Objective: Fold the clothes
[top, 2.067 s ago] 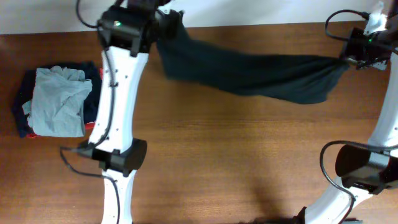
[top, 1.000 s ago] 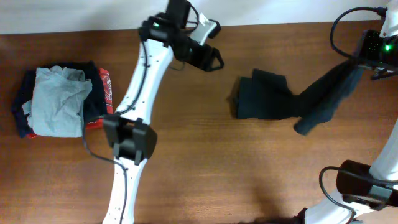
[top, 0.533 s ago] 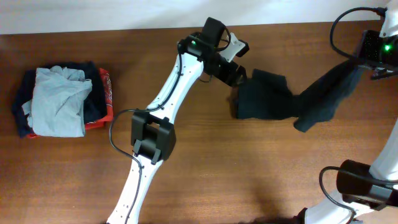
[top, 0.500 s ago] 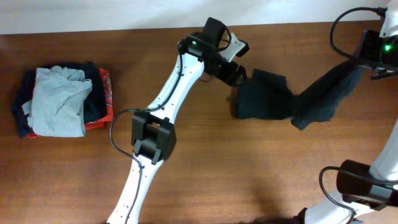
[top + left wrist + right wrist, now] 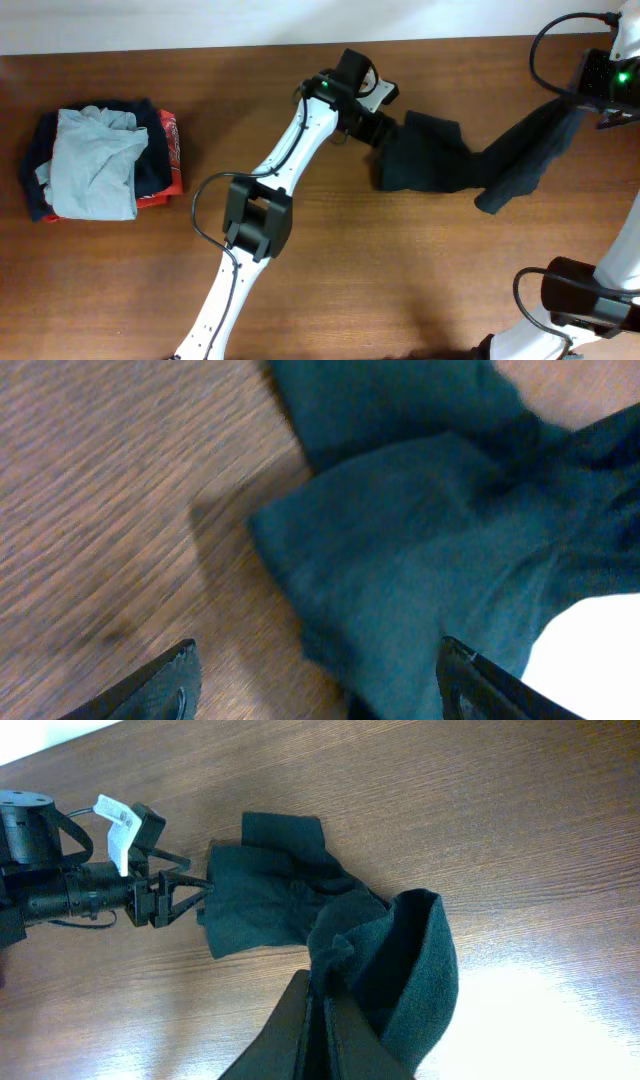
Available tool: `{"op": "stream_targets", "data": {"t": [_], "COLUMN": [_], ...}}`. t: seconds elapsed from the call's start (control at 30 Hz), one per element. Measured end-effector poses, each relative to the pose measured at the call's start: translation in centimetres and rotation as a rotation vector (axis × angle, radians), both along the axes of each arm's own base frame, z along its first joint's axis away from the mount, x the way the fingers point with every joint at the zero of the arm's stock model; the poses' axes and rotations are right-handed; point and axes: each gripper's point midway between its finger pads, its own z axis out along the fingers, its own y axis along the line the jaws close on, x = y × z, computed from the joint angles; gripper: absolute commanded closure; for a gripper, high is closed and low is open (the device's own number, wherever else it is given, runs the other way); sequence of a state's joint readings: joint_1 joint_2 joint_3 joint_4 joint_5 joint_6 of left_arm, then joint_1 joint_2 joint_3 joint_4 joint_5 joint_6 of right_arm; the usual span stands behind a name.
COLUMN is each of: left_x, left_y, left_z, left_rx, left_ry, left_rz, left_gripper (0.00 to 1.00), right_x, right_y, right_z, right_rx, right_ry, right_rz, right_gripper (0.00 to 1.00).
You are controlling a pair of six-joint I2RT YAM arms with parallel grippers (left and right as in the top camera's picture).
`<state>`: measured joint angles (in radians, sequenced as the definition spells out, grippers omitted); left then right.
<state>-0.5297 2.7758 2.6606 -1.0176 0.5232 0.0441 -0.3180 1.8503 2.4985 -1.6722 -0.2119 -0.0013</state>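
My left gripper takes the black T-shirt by its corner next, opposite the end my right gripper holds, to spread the T-shirt for folding.
The black T-shirt point(image 5: 430, 160) lies bunched on the table right of centre, one end rising to the far right. My right gripper point(image 5: 590, 95) is shut on that raised end and holds it above the table; in the right wrist view the fabric point(image 5: 390, 960) hangs from the closed gripper point(image 5: 322, 1020). My left gripper point(image 5: 385, 125) is open and empty at the shirt's left edge. In the left wrist view the shirt's corner point(image 5: 400, 550) lies between the spread fingertips point(image 5: 170, 685), close to the wood.
A pile of folded garments sits at the far left: a light grey shirt point(image 5: 95, 165) on top, dark clothes under it, and a red-orange garment point(image 5: 170, 150) at its right side. The table's far edge meets a white wall.
My left gripper let go of the shirt, which dropped onto the table, then swung right and reached down to the shirt's left edge. The right gripper has stayed holding its end.
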Motion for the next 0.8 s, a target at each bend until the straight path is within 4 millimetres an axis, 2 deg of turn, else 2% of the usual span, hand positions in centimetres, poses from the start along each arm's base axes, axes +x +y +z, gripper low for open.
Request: {"op": "stream_targets", "data": {"t": [0.2,0.3,0.6,0.8], "left_x": [-1.6,-1.7,-1.2,-0.7], "left_y": [-2.2,-2.7,-2.3,-1.8], "left_z": [0.1,-0.3,-0.8,-1.2], "left_rx": [-0.024,-0.031,0.004,0.041], "left_ry": [0.014,0.014,-0.003,-0.021], "left_rz": [-0.035,-0.040,-0.017,0.009], "left_gripper": [0.34,0.35,0.35,0.39], "right_x": [-0.1,-0.1,-0.1,-0.1], "right_y": [0.0,0.0,0.0,0.0], "right_z": [-0.1,-0.1,-0.1,-0.1], "right_rx": [0.000,-0.001,-0.002,-0.002], "right_ry": [0.004,0.004,0.005,0.005], "right_rz": [0.003,0.003,0.006,0.006], "right_gripper": [0.96,0.96,0.96,0.96]}}
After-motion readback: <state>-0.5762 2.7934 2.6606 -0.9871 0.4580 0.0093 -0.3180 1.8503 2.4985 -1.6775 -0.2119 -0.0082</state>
